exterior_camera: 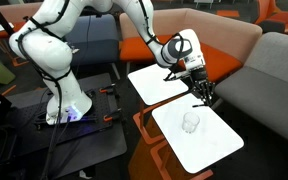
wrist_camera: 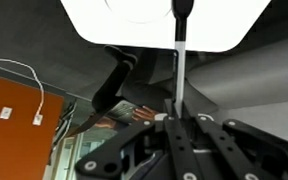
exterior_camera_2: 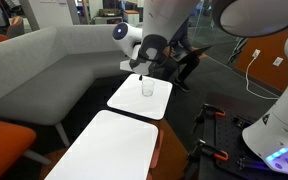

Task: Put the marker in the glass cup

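The marker's (wrist_camera: 182,60) tip is outside the glass cup's rim, so the marker would fall beside the cup if I opened now. My gripper needs to first move the marker about 8 cm down and about 4 cm back toward my base, then let go of it in the cup.
The glass cup (exterior_camera: 191,122) stands upright near the middle of a white tabletop (exterior_camera: 216,146); it also shows in an exterior view (exterior_camera_2: 147,87). My gripper (exterior_camera: 205,97) hovers above that tabletop's far edge, a short way from the cup and apart from it. In the wrist view the gripper (wrist_camera: 181,120) is shut on the marker (wrist_camera: 182,60), a thin stick with a pale shaft and a dark tip that sticks out past the fingertips toward the tabletop (wrist_camera: 234,25). A faint arc of the cup's rim (wrist_camera: 139,8) lies beside the marker's tip.
A second white tabletop (exterior_camera: 156,82) adjoins the first; both show in an exterior view (exterior_camera_2: 109,150). A grey sofa (exterior_camera: 279,80) and orange seats (exterior_camera: 219,35) surround them. The robot base (exterior_camera: 64,100) stands on a dark floor stand. Cables (wrist_camera: 24,85) hang nearby.
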`<state>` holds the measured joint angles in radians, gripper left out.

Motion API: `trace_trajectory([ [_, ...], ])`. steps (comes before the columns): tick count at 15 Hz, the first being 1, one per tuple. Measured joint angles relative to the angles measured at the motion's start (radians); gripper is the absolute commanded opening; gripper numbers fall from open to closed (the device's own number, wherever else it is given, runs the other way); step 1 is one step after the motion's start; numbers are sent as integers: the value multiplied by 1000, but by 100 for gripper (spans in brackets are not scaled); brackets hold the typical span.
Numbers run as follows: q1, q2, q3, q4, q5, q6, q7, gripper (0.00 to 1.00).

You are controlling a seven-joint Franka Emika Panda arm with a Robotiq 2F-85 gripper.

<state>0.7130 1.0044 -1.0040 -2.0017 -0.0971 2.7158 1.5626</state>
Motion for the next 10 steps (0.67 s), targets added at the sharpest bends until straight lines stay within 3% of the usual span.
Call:
trace_trajectory([
  [10, -25, 55, 3, 2, 4, -72, 56, 3],
])
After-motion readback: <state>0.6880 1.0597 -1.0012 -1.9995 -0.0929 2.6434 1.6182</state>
